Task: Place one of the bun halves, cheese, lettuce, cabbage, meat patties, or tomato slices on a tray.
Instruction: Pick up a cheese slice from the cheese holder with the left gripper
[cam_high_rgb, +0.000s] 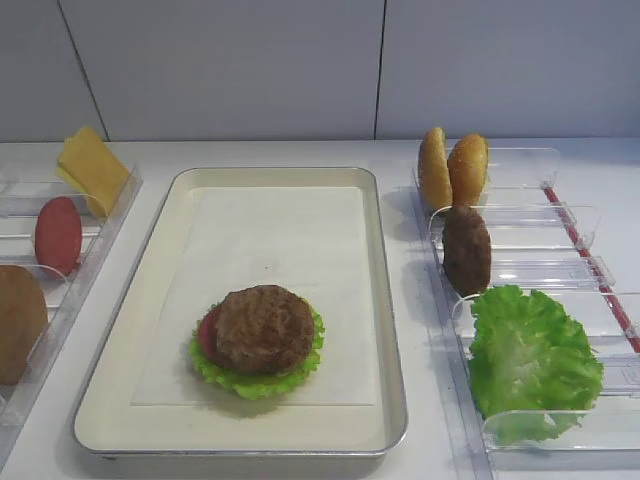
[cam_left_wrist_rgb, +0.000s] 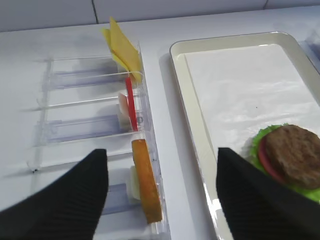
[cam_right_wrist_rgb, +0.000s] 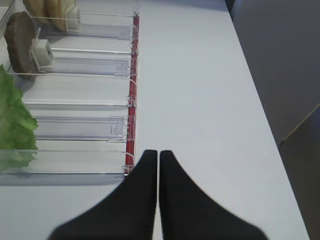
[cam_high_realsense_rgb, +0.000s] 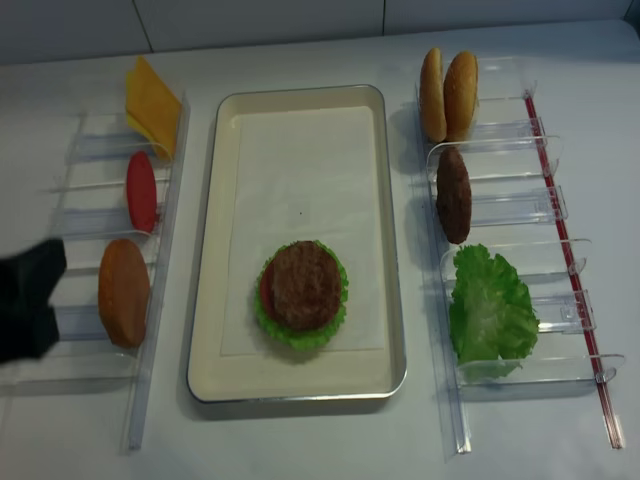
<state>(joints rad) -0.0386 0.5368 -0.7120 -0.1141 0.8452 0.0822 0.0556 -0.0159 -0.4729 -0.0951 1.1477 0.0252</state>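
The orange-yellow cheese should next be picked up by its exposed top edge with my left gripper, because the sides of the clear bin crowd the lower part of the cheese.
The cream tray lies in the middle and carries a stack of lettuce, a tomato slice and a meat patty. In the left bins stand the cheese, a tomato slice and an orange-brown breaded patty. My left gripper hovers open at the far left, beside that breaded patty, with nothing between its fingers. In the right bins are two bun halves, a patty and lettuce. My right gripper is shut and empty over bare table, right of those bins.
Clear plastic bin racks flank the tray on both sides; the right rack has a red strip along its outer edge. The white table's right edge runs close to the right gripper. A wall stands behind.
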